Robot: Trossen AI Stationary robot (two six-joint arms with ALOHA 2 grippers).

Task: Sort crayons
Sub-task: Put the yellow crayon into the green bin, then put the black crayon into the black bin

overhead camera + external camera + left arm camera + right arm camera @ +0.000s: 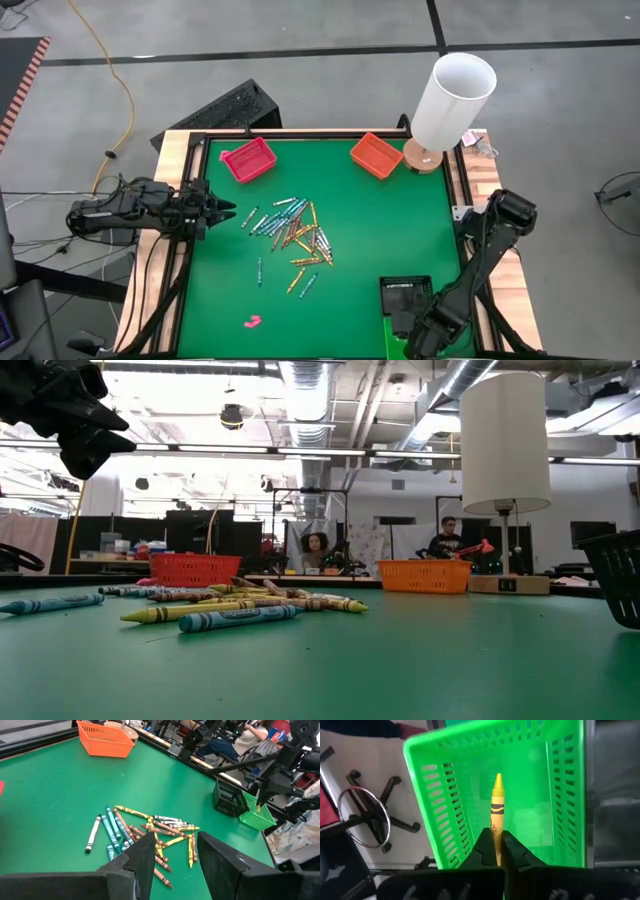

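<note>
The yellow crayon point(496, 802) points down inside the rim of the green basket and would drop in, so it is time to open my right gripper now.
Many crayons point(291, 236) lie in a loose heap on the green mat, mid-table; the low view shows the crayons point(230, 608) flat on it. My right gripper point(495, 851) is shut on a yellow crayon point(496, 802) above the green basket point(535, 820) at the near right corner; in the high view the right gripper point(413, 340) stands over that basket point(392, 338). My left gripper point(175, 862) waits open at the left edge, level, facing the heap; the high view shows the left gripper point(228, 212) just short of it. My right gripper pinches the yellow crayon's blunt rear end point(495, 836) between its two fingertips. The fingers come from above, slanting steeply down. The crayon runs on in line with the fingers, tip pointing down into the green basket, lifted clear of the mat.
A black basket point(405, 291) stands just beyond the green one. A red basket point(247, 159) and an orange basket point(376, 154) sit along the far edge, with a white lamp point(452, 100) at the far right. A small pink lump point(252, 321) lies near the front.
</note>
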